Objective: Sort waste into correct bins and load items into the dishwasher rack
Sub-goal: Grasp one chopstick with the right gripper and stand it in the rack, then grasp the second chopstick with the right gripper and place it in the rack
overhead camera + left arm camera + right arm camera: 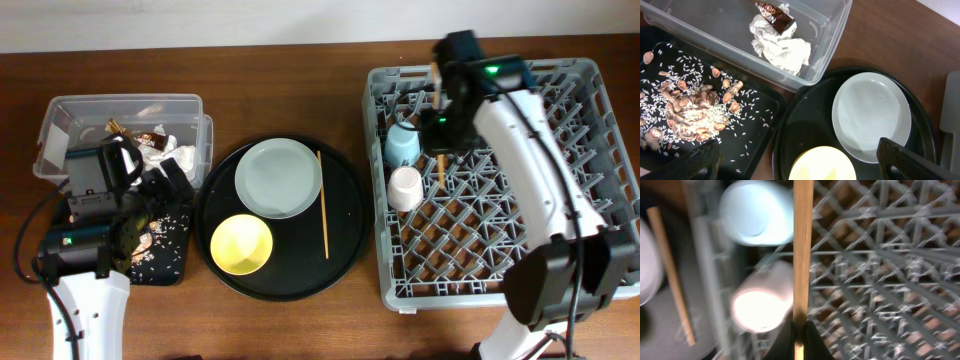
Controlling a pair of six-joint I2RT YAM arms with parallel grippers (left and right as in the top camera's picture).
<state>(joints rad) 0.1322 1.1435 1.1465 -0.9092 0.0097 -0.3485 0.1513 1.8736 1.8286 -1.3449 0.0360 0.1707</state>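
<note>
My right gripper should hold the wooden chopstick while moving about 7 cm down and about 6 cm to the right, and only then let go so that it rests among the rack's wires. It's too early to let go now, as the chopstick's far end is high across the rack's back rim.
My right gripper (799, 330) is shut on a wooden chopstick (802, 250) and holds it over the grey dishwasher rack (590, 120), next to the light-blue cup (400, 145) and the pink cup (406, 187) lying in the rack. The other chopstick (323, 205) lies on the round black tray beside the pale plate (278, 177) and yellow bowl (242, 243). My left gripper (800, 162) is open and empty over the near edge of the shallow black tray (757, 135) with food scraps (687, 107). The clear tub (835, 30) holds tissue (782, 50) and a wrapper (776, 16).
The big round black tray (345, 255) sits mid-table between the bins on the left and the rack on the right. The tub has a second wrapper (118, 126) at its back. Bare wooden table lies in front of the tray.
</note>
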